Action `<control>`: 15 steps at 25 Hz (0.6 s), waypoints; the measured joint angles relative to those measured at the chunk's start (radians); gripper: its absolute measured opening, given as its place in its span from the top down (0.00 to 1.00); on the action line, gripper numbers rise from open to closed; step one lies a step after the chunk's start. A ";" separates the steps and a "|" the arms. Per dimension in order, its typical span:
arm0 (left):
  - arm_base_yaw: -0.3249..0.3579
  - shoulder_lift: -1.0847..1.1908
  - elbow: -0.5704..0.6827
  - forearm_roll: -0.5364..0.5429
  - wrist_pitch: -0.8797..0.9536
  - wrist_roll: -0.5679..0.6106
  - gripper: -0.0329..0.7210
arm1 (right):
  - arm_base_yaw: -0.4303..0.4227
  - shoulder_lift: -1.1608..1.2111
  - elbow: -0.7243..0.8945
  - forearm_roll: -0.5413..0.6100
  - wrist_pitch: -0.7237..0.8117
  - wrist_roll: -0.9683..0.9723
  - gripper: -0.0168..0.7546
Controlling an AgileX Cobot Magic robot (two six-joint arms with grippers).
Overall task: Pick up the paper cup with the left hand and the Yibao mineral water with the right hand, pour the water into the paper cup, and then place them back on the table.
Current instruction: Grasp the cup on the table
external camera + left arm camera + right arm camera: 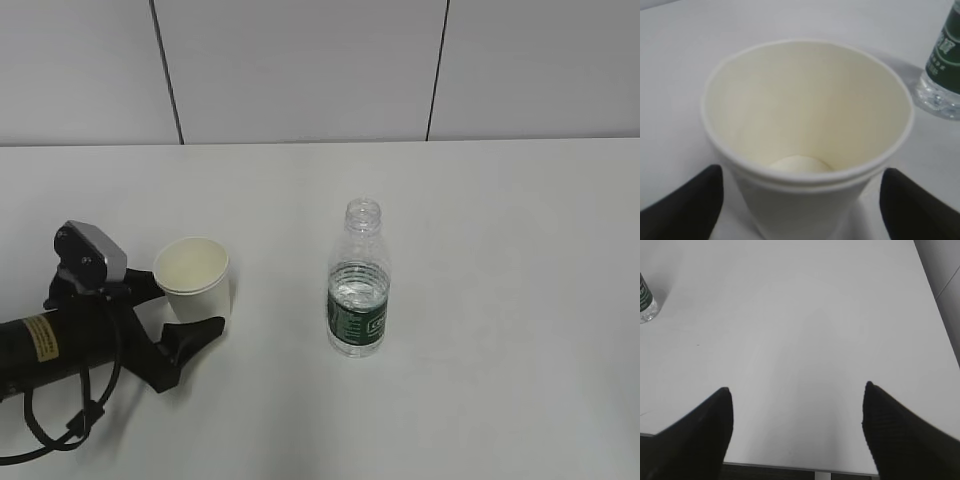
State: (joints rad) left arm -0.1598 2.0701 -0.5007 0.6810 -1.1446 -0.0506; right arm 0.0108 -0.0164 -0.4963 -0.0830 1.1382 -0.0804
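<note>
The white paper cup needs to stay steady for the water [358, 290] poured in, so my left gripper should grab the cup by its body [198, 298] next.
The white paper cup [192, 272] stands upright and empty on the table [500, 300], left of the middle. My left gripper [188, 305] is open and straddles it low down. In the left wrist view the cup [807, 125] sits between the black fingers [687, 205], with a gap on each side. The Yibao mineral water [358, 290] stands uncapped to the cup's right, and its base [942, 75] shows at the left wrist view's right edge. My right gripper [797, 387] is open over bare table [815, 315], with the bottle [644, 300] far off at the upper left. The right arm is outside the exterior view.
A grey panelled wall [300, 70] runs behind the table's far edge. The table's near edge [790, 466] lies just under my right gripper, and its right edge [935, 305] slants down that view. White tabletop stretches right of the bottle.
</note>
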 joint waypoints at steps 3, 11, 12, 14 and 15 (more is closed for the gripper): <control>-0.016 0.001 -0.012 0.002 0.000 0.000 0.14 | 0.000 0.000 0.000 0.000 0.000 0.000 0.21; -0.034 0.001 -0.049 -0.045 0.000 -0.001 0.15 | 0.000 0.000 0.000 0.000 0.000 0.000 0.21; -0.034 0.001 -0.049 -0.044 0.000 -0.001 0.15 | 0.000 0.000 0.000 0.000 0.000 0.000 0.21; -0.034 0.001 -0.049 -0.034 0.000 -0.001 0.16 | 0.000 0.000 0.000 0.000 0.000 0.000 0.21; -0.034 0.001 -0.049 -0.031 0.000 -0.001 0.16 | 0.000 0.000 0.000 0.000 0.000 0.000 0.21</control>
State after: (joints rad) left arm -0.1940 2.0711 -0.5494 0.6498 -1.1445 -0.0515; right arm 0.0108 -0.0164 -0.4963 -0.0830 1.1382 -0.0804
